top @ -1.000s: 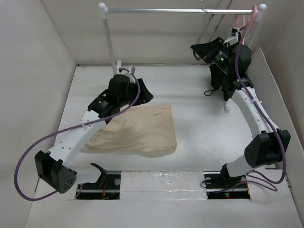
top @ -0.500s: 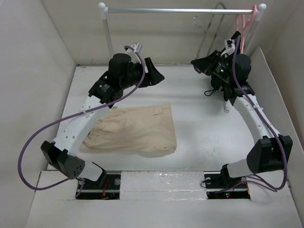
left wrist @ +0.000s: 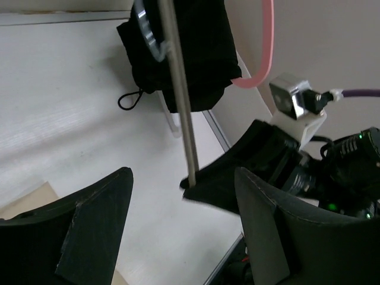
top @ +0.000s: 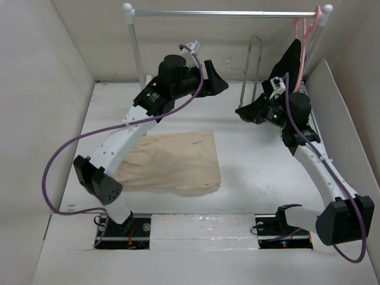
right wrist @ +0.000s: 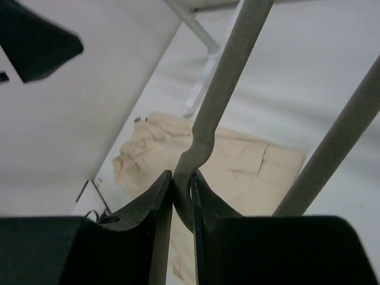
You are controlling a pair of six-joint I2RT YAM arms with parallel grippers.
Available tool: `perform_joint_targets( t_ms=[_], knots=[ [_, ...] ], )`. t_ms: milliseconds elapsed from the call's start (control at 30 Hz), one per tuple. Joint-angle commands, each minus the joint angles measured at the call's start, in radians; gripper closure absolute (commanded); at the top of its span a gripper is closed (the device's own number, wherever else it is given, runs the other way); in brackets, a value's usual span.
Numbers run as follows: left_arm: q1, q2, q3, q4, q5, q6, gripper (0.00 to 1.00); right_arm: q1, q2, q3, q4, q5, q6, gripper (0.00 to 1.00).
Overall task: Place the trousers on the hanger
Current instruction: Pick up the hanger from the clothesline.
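Observation:
Next, the left gripper grabs the hanger at the hook's base (top: 244, 71). This leaves the grey wire hanger's opposite long wire free to take the trousers (top: 172, 160).
The beige trousers (top: 172, 160) lie folded on the table, also in the right wrist view (right wrist: 237, 163). My right gripper (top: 244, 113) (right wrist: 183, 190) is shut on the grey wire hanger (top: 254, 65) (right wrist: 205, 139) and holds it upright above the table, off the rail. My left gripper (top: 221, 83) (left wrist: 184, 219) is open and empty, raised in the air just left of the hanger. The hanger's wire (left wrist: 178, 89) stands beyond its open jaws.
A clothes rail (top: 225, 13) spans the back. A black garment (top: 290, 56) (left wrist: 184, 53) hangs on a pink hanger (top: 301, 35) (left wrist: 264, 47) at its right end. White walls close in left, back and right.
My left gripper rose off the trousers and swung back and right toward the hanger. My right gripper brought the wire hanger off the rail, down and to the front.

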Motion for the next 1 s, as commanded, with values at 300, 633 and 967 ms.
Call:
perform_joint_targets(
  t_ms=[300, 633, 967],
  knots=[
    [-0.140, 0.177, 0.022, 0.137, -0.213, 0.007, 0.44, 0.092, -0.180, -0.177, -0.002, -0.070, -0.008, 0.96],
    [-0.183, 0.179, -0.072, 0.200, -0.336, -0.030, 0.65, 0.115, -0.238, -0.251, 0.014, -0.077, 0.040, 0.96],
    [-0.194, 0.162, -0.171, 0.268, -0.319, -0.080, 0.90, 0.155, -0.294, -0.281, -0.018, -0.082, 0.069, 0.95]
  ],
)
